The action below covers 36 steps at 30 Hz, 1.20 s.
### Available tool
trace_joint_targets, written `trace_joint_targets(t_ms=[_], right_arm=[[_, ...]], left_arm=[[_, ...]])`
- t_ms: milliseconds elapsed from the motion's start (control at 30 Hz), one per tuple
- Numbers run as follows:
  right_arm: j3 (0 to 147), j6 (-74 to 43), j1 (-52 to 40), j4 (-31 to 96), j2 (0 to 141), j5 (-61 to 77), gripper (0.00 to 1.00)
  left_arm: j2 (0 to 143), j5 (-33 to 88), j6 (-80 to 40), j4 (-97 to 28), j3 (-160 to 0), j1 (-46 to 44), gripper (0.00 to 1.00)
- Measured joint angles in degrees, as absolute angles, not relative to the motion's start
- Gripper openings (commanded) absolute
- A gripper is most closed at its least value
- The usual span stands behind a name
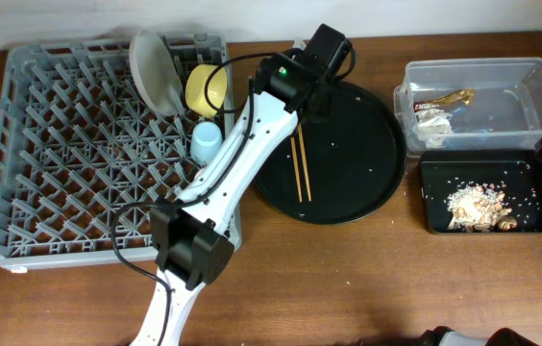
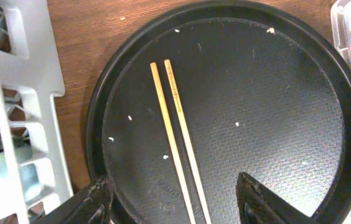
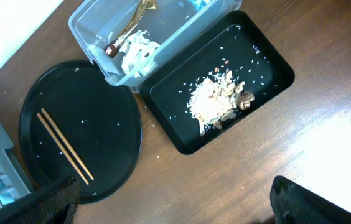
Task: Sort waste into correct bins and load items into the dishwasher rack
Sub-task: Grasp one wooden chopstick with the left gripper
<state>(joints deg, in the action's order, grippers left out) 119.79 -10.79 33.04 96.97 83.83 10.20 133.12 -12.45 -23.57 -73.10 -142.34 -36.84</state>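
Observation:
My left gripper should next grab the chopstick nearer the clear tub (image 1: 530,96) by its middle (image 1: 304,159), leaving both ends free to settle into the rack.
Two wooden chopsticks (image 1: 300,165) lie side by side on the round black tray (image 1: 367,135); they also show in the left wrist view (image 2: 175,137) and the right wrist view (image 3: 65,146). My left gripper (image 2: 175,208) is open above the tray, fingers either side of the chopsticks' near ends. The grey rack (image 1: 50,144) holds the grey plate (image 1: 154,69), yellow bowl (image 1: 206,88) and blue cup (image 1: 206,141). The clear tub (image 1: 530,96) holds tissue (image 3: 138,50) and the gold-brown wrapper (image 1: 449,98). The black rectangular tray (image 1: 434,197) holds food scraps (image 3: 216,99). My right gripper (image 3: 172,202) is open and empty. The pinkish-white cup is out of view.
White crumbs dot the round tray (image 2: 256,93) and the black rectangular tray (image 3: 269,68). The rack's corner (image 2: 32,93) is just left of the round tray. The left arm (image 1: 242,144) stretches over the rack's right edge. Bare wooden table (image 3: 287,143) lies under my right gripper.

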Motion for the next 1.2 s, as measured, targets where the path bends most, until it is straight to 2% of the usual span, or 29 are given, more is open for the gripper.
trace_joint_targets(t_ms=[100, 267, 367, 467, 633, 867, 1200], right_arm=[[119.79, -10.79, 33.04, 96.97, 83.83, 10.20, 0.98], [119.79, -10.79, 33.04, 96.97, 83.83, 10.20, 0.98], [119.79, -10.79, 33.04, 96.97, 83.83, 10.20, 0.98], [119.79, -10.79, 33.04, 96.95, 83.83, 10.20, 0.99], [119.79, -10.79, 33.04, 96.95, 83.83, 10.20, 0.98], [119.79, -10.81, 33.04, 96.97, 83.83, 10.20, 0.98], [119.79, -10.81, 33.04, 96.95, 83.83, 10.22, 0.98]], left_arm=[[135.76, -12.45, -23.57, -72.82, -142.45, -36.84, 0.62], [143.13, -12.45, -24.03, -71.35, -142.45, -36.86, 0.50], [145.43, -12.45, -25.21, -70.46, -142.45, -36.86, 0.49], [146.36, -12.45, -27.53, -69.21, -142.45, -36.86, 0.48], [150.30, -12.45, -34.22, -67.53, -142.45, -36.86, 0.39], [151.79, -12.45, -41.50, -63.94, -142.47, -36.91, 0.38], [153.77, -12.88, -42.87, -61.06, -142.54, -37.93, 0.35]])
